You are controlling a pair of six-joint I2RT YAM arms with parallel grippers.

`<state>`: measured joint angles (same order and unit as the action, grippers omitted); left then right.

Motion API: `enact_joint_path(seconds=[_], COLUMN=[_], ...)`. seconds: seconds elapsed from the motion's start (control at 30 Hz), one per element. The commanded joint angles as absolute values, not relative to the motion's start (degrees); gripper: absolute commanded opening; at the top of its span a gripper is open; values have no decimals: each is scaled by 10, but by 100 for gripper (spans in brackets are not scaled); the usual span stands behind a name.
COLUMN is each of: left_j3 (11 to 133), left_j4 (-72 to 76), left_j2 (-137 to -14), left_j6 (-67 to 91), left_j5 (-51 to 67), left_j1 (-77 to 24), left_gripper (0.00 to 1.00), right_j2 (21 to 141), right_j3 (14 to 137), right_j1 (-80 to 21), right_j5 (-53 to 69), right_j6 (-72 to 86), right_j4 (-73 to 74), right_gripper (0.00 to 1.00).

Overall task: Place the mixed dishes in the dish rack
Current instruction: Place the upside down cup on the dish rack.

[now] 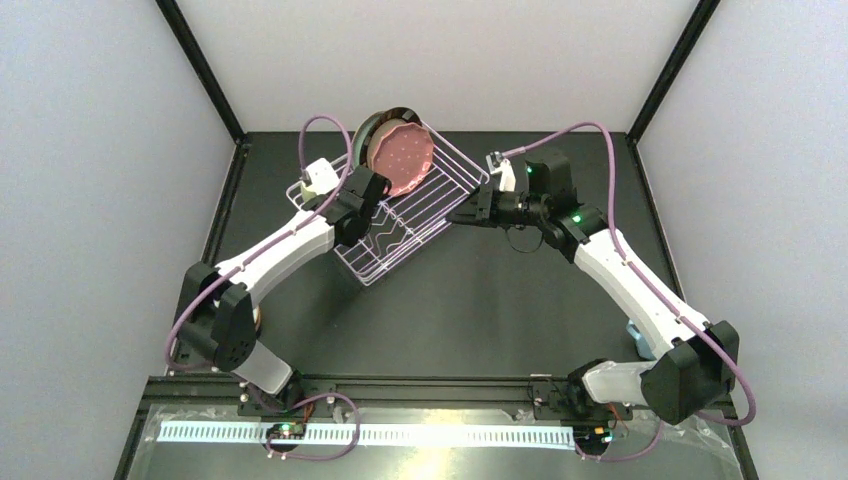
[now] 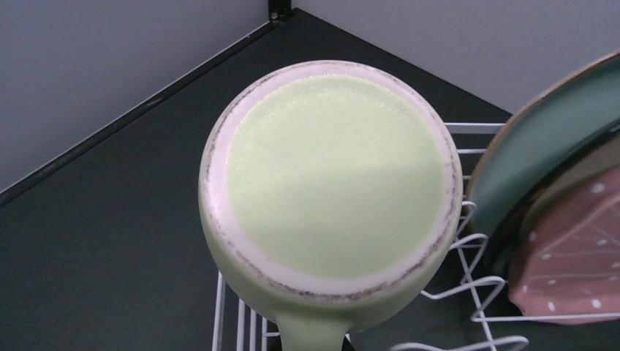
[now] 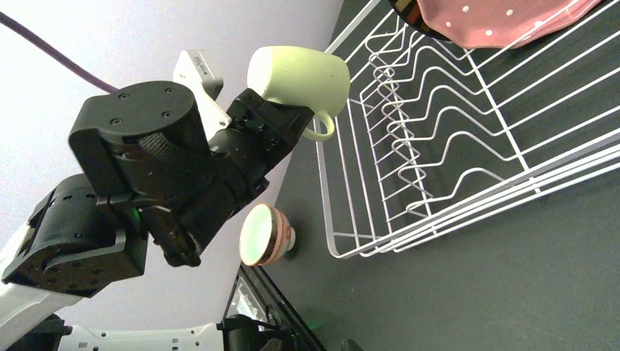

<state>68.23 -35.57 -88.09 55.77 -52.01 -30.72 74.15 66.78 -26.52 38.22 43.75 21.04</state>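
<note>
I should keep holding the pale green mug with my left gripper and lower it about 6 cm until it rests inside the rack before I let go, because its base point(image 2: 336, 175) still sticks out past the white wires over the black tabletop.
My left gripper point(image 1: 365, 192) is shut on the pale green mug point(image 2: 333, 175) and holds it over the near-left end of the dish rack point(image 1: 405, 235). The mug's base fills the left wrist view, which hides the fingers. In the right wrist view the mug point(image 3: 296, 77) lies on its side in the left gripper point(image 3: 281, 121), above the rack point(image 3: 439, 183). The pink speckled plate point(image 1: 403, 160) and the mint-green plate point(image 1: 372, 130) stand on edge at the rack's far end. My right gripper point(image 1: 465, 213) is beside the rack's right side, empty, with its fingertips point(image 3: 274, 344) apart.
A small mint and reddish bowl point(image 3: 263, 234) sits on the table left of the rack, under the left arm point(image 1: 258, 320). A light blue mug point(image 1: 637, 338) sits at the right, partly behind the right arm. Grey walls close the sides and back.
</note>
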Motion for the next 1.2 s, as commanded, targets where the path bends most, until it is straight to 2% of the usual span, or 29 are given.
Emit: enact_joint_path(seconds=[0.0,1.17], left_j3=[716,739], left_j4=[-333,-306], left_j2=[-891,-985], left_j6=[566,613], left_j5=[-555,-434], left_j1=[-288,-208], left_gripper=[1,1], right_j2=[739,785], right_j3=[661,681], right_j1=[-260,-243], right_j5=[392,408], right_j6=[429,416], right_j4=[209,209], right_gripper=[45,45])
